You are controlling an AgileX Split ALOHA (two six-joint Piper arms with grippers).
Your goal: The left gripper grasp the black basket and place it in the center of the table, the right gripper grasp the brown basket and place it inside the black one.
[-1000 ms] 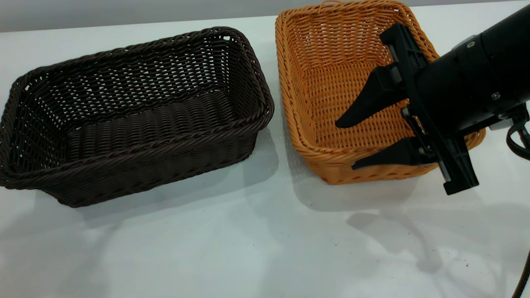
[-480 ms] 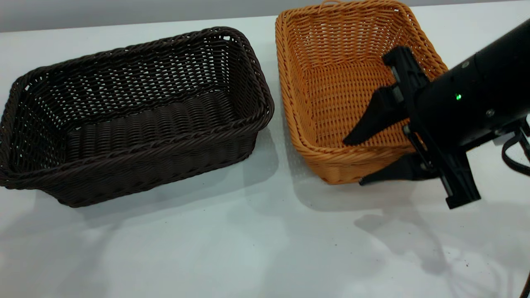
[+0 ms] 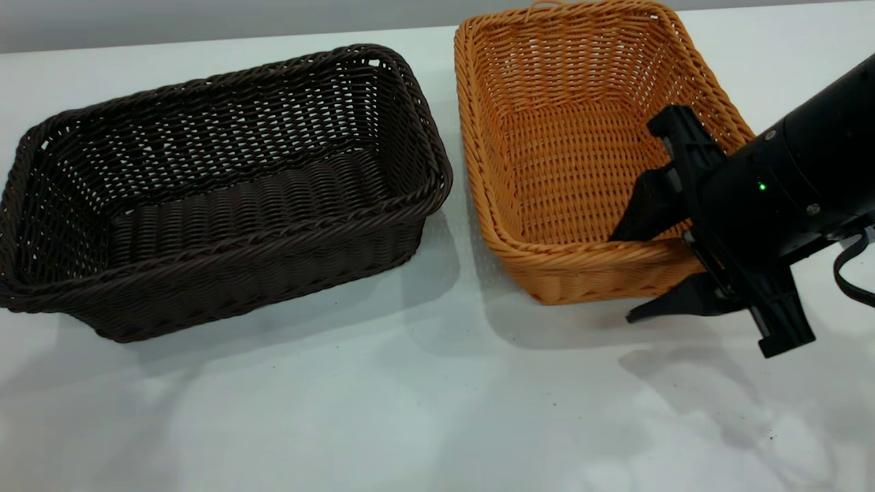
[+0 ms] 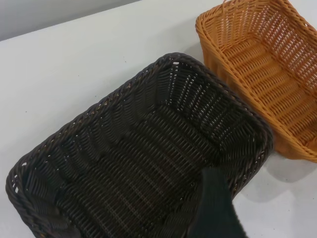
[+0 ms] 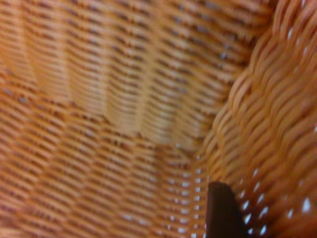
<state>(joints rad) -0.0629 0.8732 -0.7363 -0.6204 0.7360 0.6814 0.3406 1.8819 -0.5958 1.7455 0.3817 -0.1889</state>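
My right gripper closes on the brown basket (image 3: pixel 581 123) now, since the fingertips reach down on both sides of its near rim (image 3: pixel 648 253) and closing now would catch the basket.
The black basket (image 3: pixel 219 184) stands on the white table (image 3: pixel 410 396) at the left; it also shows in the left wrist view (image 4: pixel 143 153). The brown basket (image 3: pixel 581 123) stands right beside it, upright. My right gripper (image 3: pixel 621 279) is open at the brown basket's near right corner. It straddles the near rim: one finger is inside the basket, the other outside, low over the table. The right wrist view shows the basket's inner wall (image 5: pixel 124 99) with one fingertip (image 5: pixel 223 210) against it. The left gripper is out of the exterior view; a dark part of it (image 4: pixel 215 208) hangs over the black basket's near edge.
The table's far edge runs just behind both baskets. A narrow gap separates the two baskets. Open white table lies in front of them. A black cable (image 3: pixel 851 273) hangs by the right arm.
My right gripper has come down and moved towards the near right, from above the brown basket's inside to astride its near rim. The baskets have not moved.
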